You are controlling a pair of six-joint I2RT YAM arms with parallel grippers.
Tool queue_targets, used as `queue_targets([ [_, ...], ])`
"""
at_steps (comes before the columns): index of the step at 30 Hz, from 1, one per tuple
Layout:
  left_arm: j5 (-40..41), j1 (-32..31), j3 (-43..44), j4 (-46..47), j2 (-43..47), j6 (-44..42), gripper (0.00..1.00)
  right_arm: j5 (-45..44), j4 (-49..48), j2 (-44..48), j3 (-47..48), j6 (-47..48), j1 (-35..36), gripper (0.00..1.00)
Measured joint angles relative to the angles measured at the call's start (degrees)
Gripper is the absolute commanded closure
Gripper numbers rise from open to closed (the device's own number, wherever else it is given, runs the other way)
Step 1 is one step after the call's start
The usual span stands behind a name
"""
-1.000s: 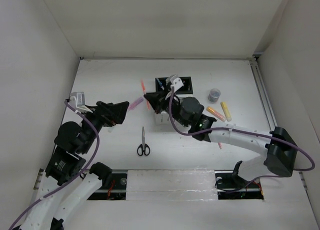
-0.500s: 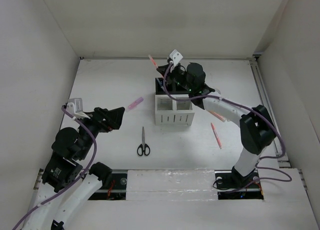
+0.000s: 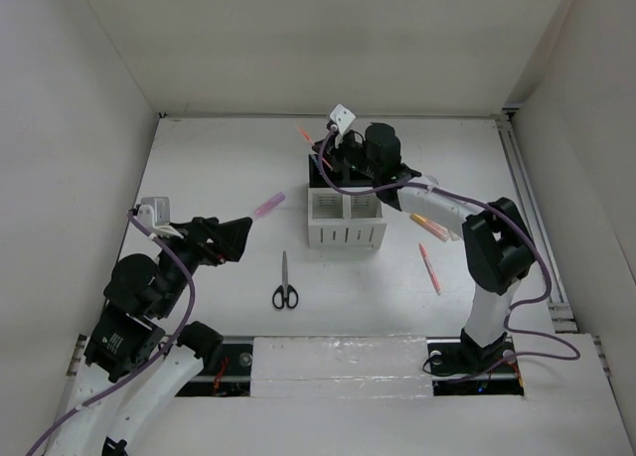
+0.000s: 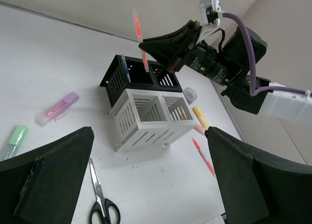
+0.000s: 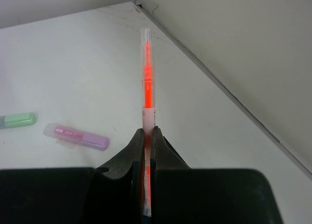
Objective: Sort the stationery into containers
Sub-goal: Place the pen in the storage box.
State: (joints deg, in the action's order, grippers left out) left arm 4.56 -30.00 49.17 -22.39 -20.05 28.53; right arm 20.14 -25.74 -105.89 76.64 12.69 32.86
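Observation:
My right gripper must lower the orange-red pen before opening: its lower end is above the black box and would drop toward the divider.
My right gripper is shut on a thin orange-red pen, held upright over the back-left black compartment of the organizer; the grip shows in the right wrist view. A blue pen stands in that black box. The white pair stands in front. My left gripper is open and empty, left of the organizer and above the table. A pink highlighter, a green highlighter and black-handled scissors lie near it.
A red pen and an orange highlighter lie right of the organizer. A yellow highlighter and a grey tape roll lie behind them. The enclosure walls are close at the back and sides.
My right gripper swung the orange-red pen from the left side of the organizer to above its back-left black box, then lowered it a little. My left gripper shifted only slightly.

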Motion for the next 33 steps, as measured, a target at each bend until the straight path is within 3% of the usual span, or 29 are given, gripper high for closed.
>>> queue_targets([
  [11,-0.3,0.0,0.0,0.2,0.0,-0.5,0.00,0.3,-2.0,-2.2,-5.1,-1.1,-2.1,1.00],
  [15,-0.7,0.0,0.0,0.2,-0.1,-0.6,0.00,0.3,-2.1,-2.6,-5.6,-1.9,-2.1,0.81],
  [19,-1.0,0.0,0.0,0.2,-0.4,-0.6,0.00,0.2,-2.3,-2.6,-6.0,-2.2,-2.1,0.70],
  [29,-0.6,0.0,0.0,0.2,-0.9,-0.7,0.00,-0.1,-3.6,-2.6,-8.5,-3.0,-2.1,0.64],
  [33,-0.2,0.0,0.0,0.2,-1.2,-0.6,0.00,0.1,-4.6,-2.3,-9.7,-3.5,-2.0,0.53],
])
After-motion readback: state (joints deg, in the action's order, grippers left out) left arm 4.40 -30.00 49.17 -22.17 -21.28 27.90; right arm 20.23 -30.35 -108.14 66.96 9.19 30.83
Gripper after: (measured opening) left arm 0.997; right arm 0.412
